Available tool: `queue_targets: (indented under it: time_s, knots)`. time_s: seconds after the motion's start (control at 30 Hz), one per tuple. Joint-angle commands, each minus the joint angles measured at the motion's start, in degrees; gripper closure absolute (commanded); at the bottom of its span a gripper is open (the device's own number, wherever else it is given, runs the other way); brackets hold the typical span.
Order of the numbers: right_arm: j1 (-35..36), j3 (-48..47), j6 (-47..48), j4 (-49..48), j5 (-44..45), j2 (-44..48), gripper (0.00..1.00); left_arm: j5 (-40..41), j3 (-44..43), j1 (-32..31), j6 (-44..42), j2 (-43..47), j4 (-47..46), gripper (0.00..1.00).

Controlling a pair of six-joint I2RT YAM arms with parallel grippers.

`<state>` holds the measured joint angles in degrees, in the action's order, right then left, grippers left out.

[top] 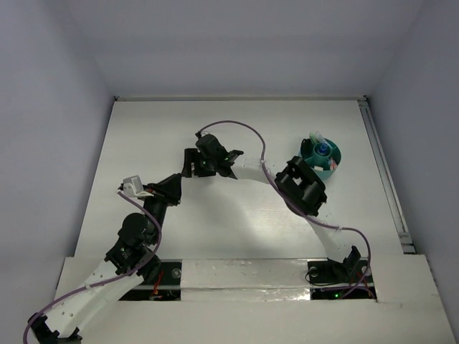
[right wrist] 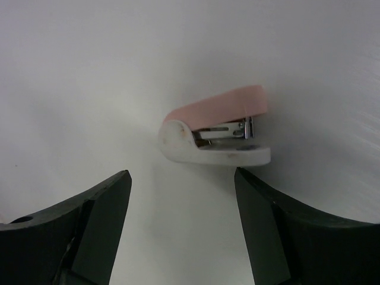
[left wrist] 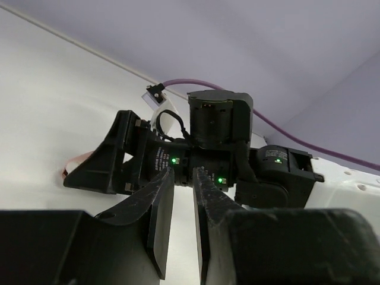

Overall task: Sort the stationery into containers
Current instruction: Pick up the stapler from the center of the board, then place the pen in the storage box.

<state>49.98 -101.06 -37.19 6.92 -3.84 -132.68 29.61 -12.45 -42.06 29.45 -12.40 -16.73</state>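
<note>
The stapler needs its open end free to go into the teal cup, so my right gripper should next grab the stapler by its rounded hinge end [right wrist: 179,139].
A small stapler [right wrist: 217,133] with a pink top and white base lies on the white table, just beyond my right gripper [right wrist: 182,175], which is open wide and empty. In the top view the right gripper [top: 191,163] hovers over the table's middle and hides the stapler. A sliver of the pink stapler [left wrist: 73,164] shows in the left wrist view beside the right gripper's fingers [left wrist: 104,166]. My left gripper [top: 171,188] is well above and to the left of the right one, its jaws [left wrist: 184,173] a narrow gap apart and empty. The teal cup [top: 334,162] stands at the back right with pens in it.
The right arm's elbow [top: 303,188] is next to the cup. A purple cable [top: 240,125] arcs above the right wrist. A rail [top: 384,172] runs along the table's right edge. Grey walls enclose the table.
</note>
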Motion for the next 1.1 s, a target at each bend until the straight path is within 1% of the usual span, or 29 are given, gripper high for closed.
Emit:
queue_targets:
  time_s: [0.0, 0.07, 0.1, 0.27, 0.3, 0.37, 0.4, 0.47, 0.5, 0.53, 0.6, 0.67, 0.7, 0.77, 0.8, 0.83, 0.9, 0.93, 0.97, 1.0, 1.03, 1.07]
  knots:
    - [0.0, -4.2, -2.3, -0.3, 3.8, -3.4, 0.22, -0.3, -0.2, -0.4, -0.1, 1.1, -1.5, 0.83]
    - [0.0, -6.4, -2.7, 2.1, 6.8, -5.1, 0.21, -0.4, -0.1, -0.4, -0.1, 1.0, -1.5, 0.83]
    - [0.0, -9.5, -2.6, 3.5, 7.2, -6.0, 0.21, -0.5, -0.2, -0.4, -0.1, 0.9, -1.5, 0.84]
    - [0.0, -14.9, 0.0, 9.9, 10.5, -10.5, 0.21, -0.6, -0.2, -0.4, -0.1, 1.2, -1.5, 0.83]
    - [0.0, -15.7, 0.7, 10.8, 11.6, -11.0, 0.26, -0.6, -0.1, -0.4, -0.1, 1.2, -1.6, 0.83]
    - [0.0, -18.1, 3.1, 13.6, 12.7, -12.2, 0.29, -0.4, 0.0, -0.4, -0.1, 1.2, -1.5, 0.83]
    - [0.0, -18.5, 3.9, 13.9, 13.0, -12.5, 0.36, -0.3, 0.0, -0.4, -0.1, 1.2, -1.5, 0.83]
    - [0.0, -18.9, 6.1, 15.5, 13.3, -12.7, 0.42, -0.2, 0.0, -0.4, -0.1, 1.4, -1.5, 0.83]
    - [0.0, -18.6, 7.0, 15.7, 13.6, -12.3, 0.52, -0.2, 0.1, -0.4, -0.2, 1.5, -1.5, 0.83]
    - [0.0, -18.0, 8.3, 16.0, 14.0, -11.8, 0.56, -0.2, 0.1, -0.4, -0.1, 1.5, -1.5, 0.83]
    - [0.0, -14.9, 10.5, 15.4, 14.5, -9.7, 0.61, -0.1, 0.1, -0.4, -0.2, 1.3, -1.5, 0.83]
    - [0.0, -12.3, 13.6, 14.9, 15.9, -7.7, 0.63, -0.3, 0.1, -0.4, -0.1, 0.9, -1.7, 0.83]
    - [0.0, -9.5, 15.0, 14.8, 15.9, -6.6, 0.65, -0.3, 0.1, -0.4, -0.2, 0.7, -1.7, 0.83]
    - [0.0, -6.3, 18.2, 15.2, 17.4, -3.0, 0.66, -0.4, 0.1, -0.4, -0.2, 0.4, -1.9, 0.83]
    - [0.0, -1.9, 19.4, 15.0, 18.9, -1.5, 0.68, -0.5, 0.0, -0.4, -0.2, 0.3, -2.0, 0.83]
    - [0.0, 0.3, 21.8, 14.7, 19.3, 1.7, 0.69, -0.7, 0.1, -0.4, -0.2, 0.3, -2.1, 0.83]
    - [0.0, 4.7, 23.6, 14.7, 21.7, 5.1, 0.7, -0.8, 0.0, -0.4, -0.2, 0.1, -2.2, 0.83]
    - [0.0, 9.3, 25.4, 14.8, 22.5, 8.5, 0.71, -1.0, 0.1, -0.4, -0.1, 0.1, -2.3, 0.83]
    - [0.0, 11.6, 25.8, 15.1, 23.5, 10.3, 0.72, -1.0, 0.1, -0.4, -0.2, 0.0, -2.3, 0.83]
    - [0.0, 16.0, 26.5, 15.3, 25.1, 13.9, 0.75, -1.3, 0.2, -0.4, -0.1, 0.0, -2.5, 0.83]
    - [0.0, 16.1, 26.8, 15.3, 25.5, 13.9, 0.78, -1.5, 0.1, -0.4, -0.1, -0.1, -2.7, 0.83]
    - [-0.7, 20.5, 26.7, 15.4, 25.8, 17.8, 0.8, -1.7, 0.2, -0.4, -0.1, -0.3, -2.9, 0.83]
